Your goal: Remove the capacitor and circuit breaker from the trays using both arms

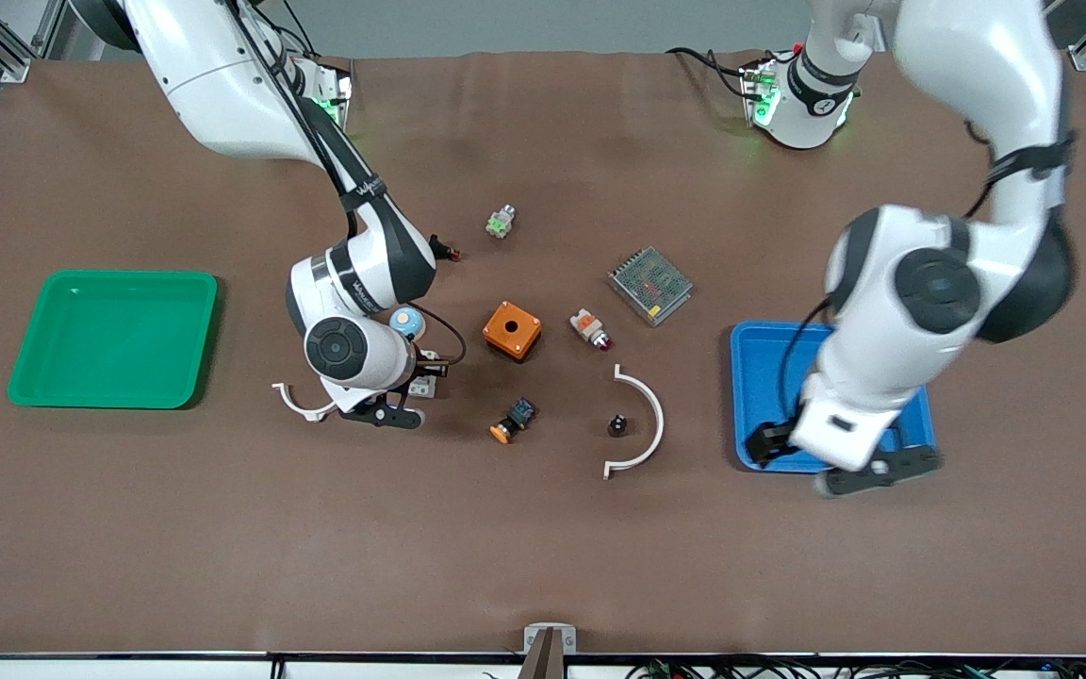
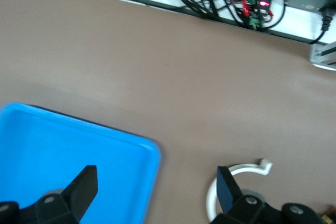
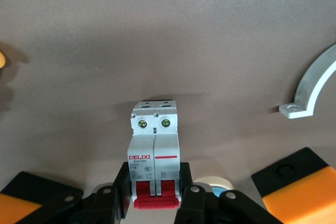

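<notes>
The breaker's lower edge [image 1: 422,394] rests on the brown table in the front view, so it is now time for my right gripper to release the breaker.
The breaker [image 3: 155,148], a white-and-grey block with red levers, is clamped between my right gripper's [image 3: 155,195] fingers, at or just above the brown table. In the front view it sits at the right gripper [image 1: 422,379], beside the orange box [image 1: 512,330]. The capacitor [image 1: 617,425], a tiny black cylinder, stands on the table inside a white arc bracket [image 1: 642,424]. My left gripper [image 1: 824,459] is open and empty over the blue tray's [image 1: 765,377] edge nearer the front camera. The left wrist view shows the left gripper [image 2: 156,190] with its fingers wide apart above the blue tray's corner [image 2: 68,150].
A green tray [image 1: 114,338] lies at the right arm's end. On the table are an orange-capped button [image 1: 513,422], a white-and-orange part [image 1: 590,329], a mesh-covered box [image 1: 650,284], a green-and-white part [image 1: 501,222], a black red-tipped button [image 1: 449,252], a blue-topped round part [image 1: 407,322] and a second white arc [image 1: 303,401].
</notes>
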Motion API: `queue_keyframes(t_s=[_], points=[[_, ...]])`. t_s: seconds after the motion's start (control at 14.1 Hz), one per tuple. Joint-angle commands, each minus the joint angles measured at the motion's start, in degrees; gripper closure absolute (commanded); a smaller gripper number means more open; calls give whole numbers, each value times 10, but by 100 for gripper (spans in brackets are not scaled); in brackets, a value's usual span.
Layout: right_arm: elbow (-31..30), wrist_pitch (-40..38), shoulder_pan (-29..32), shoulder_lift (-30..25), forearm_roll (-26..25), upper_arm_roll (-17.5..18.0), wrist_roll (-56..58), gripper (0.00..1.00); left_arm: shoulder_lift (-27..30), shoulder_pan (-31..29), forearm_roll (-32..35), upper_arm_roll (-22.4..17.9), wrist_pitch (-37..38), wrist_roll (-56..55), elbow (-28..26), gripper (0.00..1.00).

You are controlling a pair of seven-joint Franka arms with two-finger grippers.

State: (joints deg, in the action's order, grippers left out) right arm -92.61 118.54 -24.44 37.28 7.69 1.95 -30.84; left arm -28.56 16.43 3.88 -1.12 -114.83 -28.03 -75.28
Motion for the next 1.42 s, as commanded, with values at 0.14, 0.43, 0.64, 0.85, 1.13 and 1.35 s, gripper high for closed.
queue_keyframes(t_s=[0.14,0.43,0.64,0.85,1.13,1.35], points=[[-7,-25,-2,-20,12,-5,-13,0,101,-82,8,7,121,161,-26,0],[-13,-208,26,-175,9,-9,-15,0,170,-123,-1,9,220,227,-27,0],[-35,-302,86,-293,7,-9,45,0,219,-124,-26,9,273,247,-49,0],[-35,-335,177,-348,-2,-10,137,0,276,-149,-27,30,272,248,-107,0],[7,-337,254,-356,-53,-10,212,0,307,-202,-31,85,272,247,-144,0],[86,-336,278,-351,-77,-9,299,0,332,-200,-32,86,270,246,-168,0]])
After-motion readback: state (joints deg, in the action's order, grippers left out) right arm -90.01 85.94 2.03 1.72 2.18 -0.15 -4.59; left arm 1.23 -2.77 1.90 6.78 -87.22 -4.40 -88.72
